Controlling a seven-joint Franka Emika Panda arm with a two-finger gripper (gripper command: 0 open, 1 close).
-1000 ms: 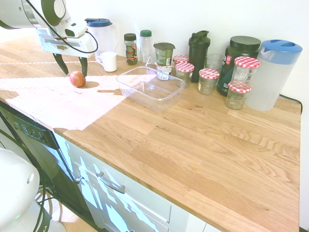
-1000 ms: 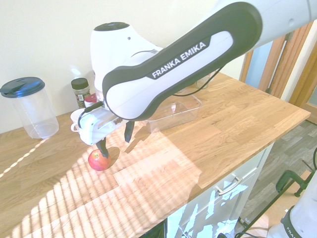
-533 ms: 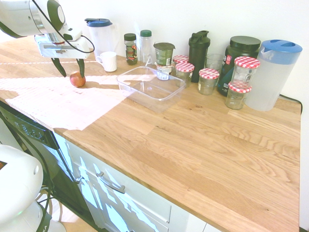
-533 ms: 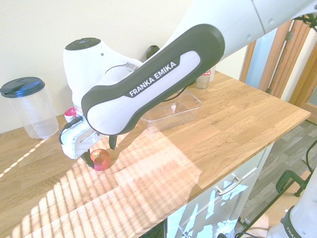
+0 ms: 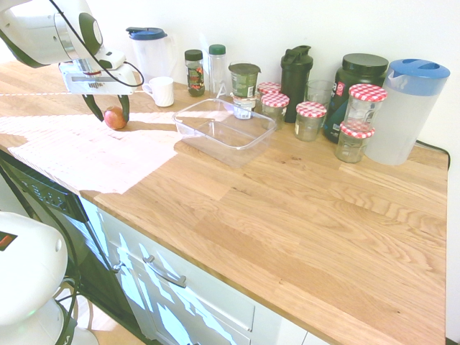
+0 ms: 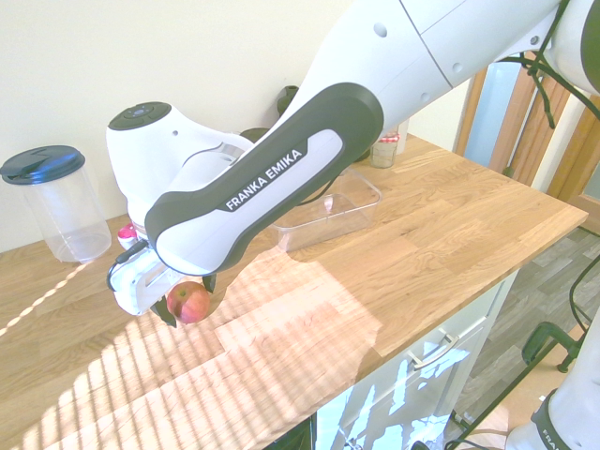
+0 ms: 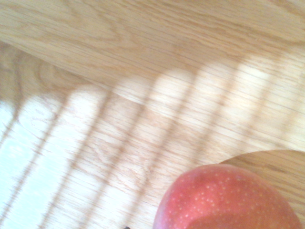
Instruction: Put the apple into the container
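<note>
The robot's dark fingers reach down on both sides of the red apple (image 5: 114, 117), near the wooden counter. The gripper needs to close now, as that would hold the apple.
The small red apple (image 5: 114, 117) rests on the wooden counter at the left, in a patch of striped sunlight; it is also in the second exterior view (image 6: 190, 302) and fills the lower edge of the wrist view (image 7: 228, 200). My gripper (image 5: 111, 115) is lowered over it and open, with one dark finger on each side of the fruit (image 6: 188, 304). The clear shallow container (image 5: 224, 129) stands lidless and with nothing in it to the right of the apple, about a hand's width beyond it (image 6: 328, 208).
A white mug (image 5: 162, 91) and a blue-lidded pitcher (image 5: 151, 50) stand just behind the apple. Spice bottles, red-checked-lid jars (image 5: 311, 118), dark shaker bottles and a big blue-lidded pitcher (image 5: 406, 111) line the back wall. The counter's front edge (image 5: 144, 223) runs close by.
The gripper has shifted left and come down from above the apple, so that its fingers now stand on either side of it. The apple and the container have not moved.
</note>
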